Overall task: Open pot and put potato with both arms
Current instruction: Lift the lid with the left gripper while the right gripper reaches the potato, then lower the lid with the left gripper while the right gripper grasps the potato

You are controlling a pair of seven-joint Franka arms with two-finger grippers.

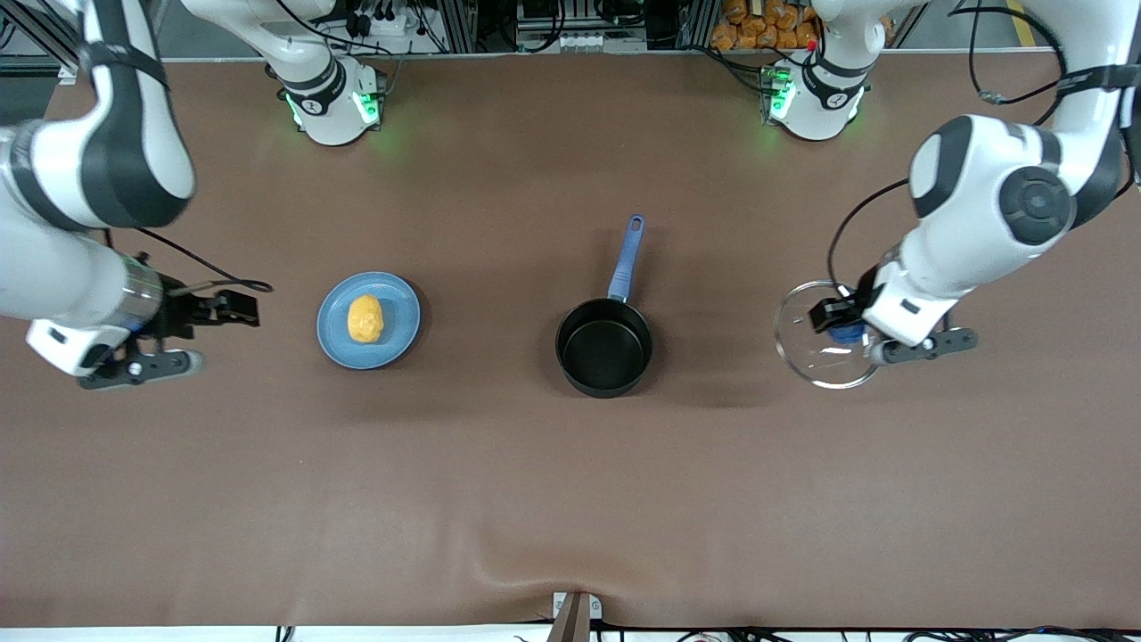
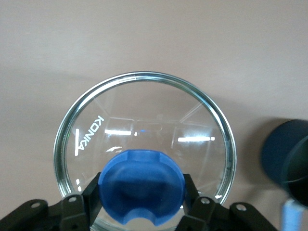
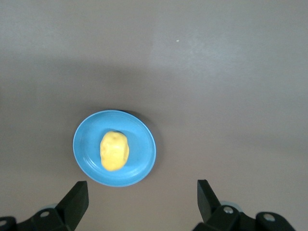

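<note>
My right gripper grabs the yellow potato [image 1: 365, 318] by its rounded sides next, to put it into the black pot [image 1: 604, 346].
The black pot [image 1: 604, 346] stands open mid-table, its blue handle [image 1: 626, 259] pointing toward the robots' bases. Its glass lid [image 1: 807, 357] is at the left arm's end of the table, high over the cloth. My left gripper [image 1: 847, 333] is shut on the lid's blue knob [image 2: 142, 185]. The left wrist view shows the lid [image 2: 144, 110] and the pot's edge [image 2: 286, 159]. The yellow potato [image 1: 365, 318] lies on a blue plate [image 1: 397, 343]. My right gripper [image 1: 183, 332] is open and empty, in the air beside the plate toward the right arm's end. The right wrist view shows the potato [image 3: 114, 150], the plate [image 3: 139, 159] and the gripper [image 3: 140, 192].
Brown cloth covers the table [image 1: 570, 499]. The two arm bases [image 1: 334, 107] stand along the edge farthest from the front camera. A wrinkle in the cloth and a bracket [image 1: 575, 611] sit at the edge nearest the front camera.
</note>
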